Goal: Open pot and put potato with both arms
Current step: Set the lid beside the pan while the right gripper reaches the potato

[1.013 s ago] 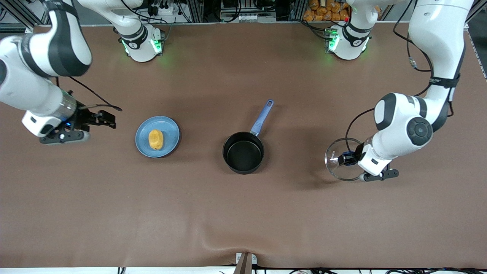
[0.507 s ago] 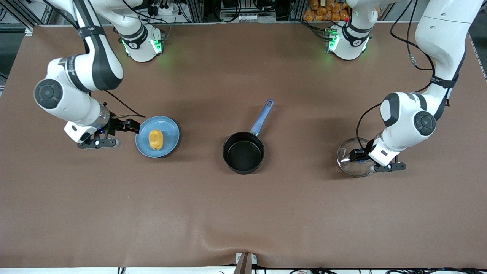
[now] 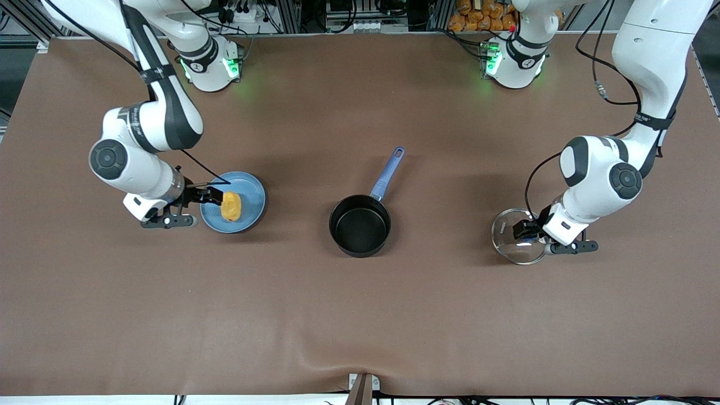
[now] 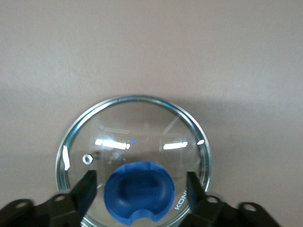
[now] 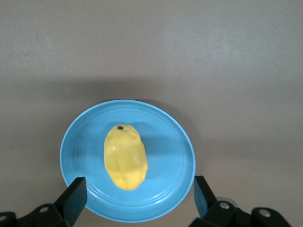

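My right gripper will next grab the potato across its long sides, since those sides face each other, while the potato's ends taper round.
The black pot with its blue handle stands open at the table's middle. The yellow potato lies on the blue plate. My right gripper is open, low over the plate's edge at the right arm's end, just short of the potato. In the right wrist view its fingers straddle the plate, with the potato ahead. My left gripper is open over the glass lid, which lies on the table. Its fingers flank the blue knob without touching it.
The lid lies toward the left arm's end of the table, a little nearer the front camera than the pot. The brown table cover has a small ridge at its front edge. Both arm bases stand along the back.
My right arm swung in from the table's end and came down to the plate beside the potato. My left gripper lowered the lid onto the table.
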Tool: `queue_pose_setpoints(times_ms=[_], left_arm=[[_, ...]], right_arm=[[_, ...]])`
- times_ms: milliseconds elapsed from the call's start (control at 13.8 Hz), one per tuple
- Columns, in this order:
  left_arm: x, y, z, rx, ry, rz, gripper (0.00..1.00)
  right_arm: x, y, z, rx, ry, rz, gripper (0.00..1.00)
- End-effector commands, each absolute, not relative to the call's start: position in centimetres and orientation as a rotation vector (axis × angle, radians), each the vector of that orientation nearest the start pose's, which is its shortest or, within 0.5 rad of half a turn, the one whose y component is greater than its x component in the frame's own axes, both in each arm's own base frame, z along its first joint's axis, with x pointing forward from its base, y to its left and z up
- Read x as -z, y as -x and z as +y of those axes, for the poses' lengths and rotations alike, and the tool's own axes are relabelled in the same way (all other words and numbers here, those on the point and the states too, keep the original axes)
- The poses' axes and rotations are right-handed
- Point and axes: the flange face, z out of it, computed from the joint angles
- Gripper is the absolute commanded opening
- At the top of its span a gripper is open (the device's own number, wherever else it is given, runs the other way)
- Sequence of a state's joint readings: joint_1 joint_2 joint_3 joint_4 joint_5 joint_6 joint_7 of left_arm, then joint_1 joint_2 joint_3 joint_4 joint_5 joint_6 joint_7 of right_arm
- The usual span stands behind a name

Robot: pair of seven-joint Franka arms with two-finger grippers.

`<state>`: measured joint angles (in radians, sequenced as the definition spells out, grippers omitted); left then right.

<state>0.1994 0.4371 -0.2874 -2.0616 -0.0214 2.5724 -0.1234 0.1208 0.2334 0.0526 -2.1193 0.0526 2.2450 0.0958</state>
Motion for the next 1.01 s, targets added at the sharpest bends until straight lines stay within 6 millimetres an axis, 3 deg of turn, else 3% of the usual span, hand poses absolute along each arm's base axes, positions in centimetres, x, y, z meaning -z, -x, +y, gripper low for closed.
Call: queue_pose_setpoints(times_ms=[0, 145, 434, 651, 796, 941], left_arm=[[-28.5, -60.2, -5.3, 0.178, 3.261, -0.166, 1.00], [-33.2, -59.8, -5.5, 0.157, 3.240, -0.172, 1.00], [-45.0, -57.0, -7.2, 0.195, 3.189, -0.149, 1.00], [-51.4, -56.6, -7.1, 0.003, 3.174, -0.142, 1.00], [-55.2, -56.7, -7.4, -0.004, 3.172, -0.109, 1.00], [-57.7, -56.8, -7.7, 0.024, 3.173, -0.087, 1.00]], right_arm=[[-27.5, -55.2, 10.6, -0.178, 3.092, -0.033, 1.00], [-25.8, -55.1, 11.0, -0.203, 3.092, -0.040, 1.00], [-22.9, -54.6, 12.6, -0.237, 3.094, -0.076, 1.00], [-22.0, -54.5, 12.8, -0.249, 3.095, -0.082, 1.00], [-21.0, -54.5, 12.8, -0.242, 3.095, -0.080, 1.00], [-20.3, -54.3, 12.7, -0.235, 3.095, -0.079, 1.00]])
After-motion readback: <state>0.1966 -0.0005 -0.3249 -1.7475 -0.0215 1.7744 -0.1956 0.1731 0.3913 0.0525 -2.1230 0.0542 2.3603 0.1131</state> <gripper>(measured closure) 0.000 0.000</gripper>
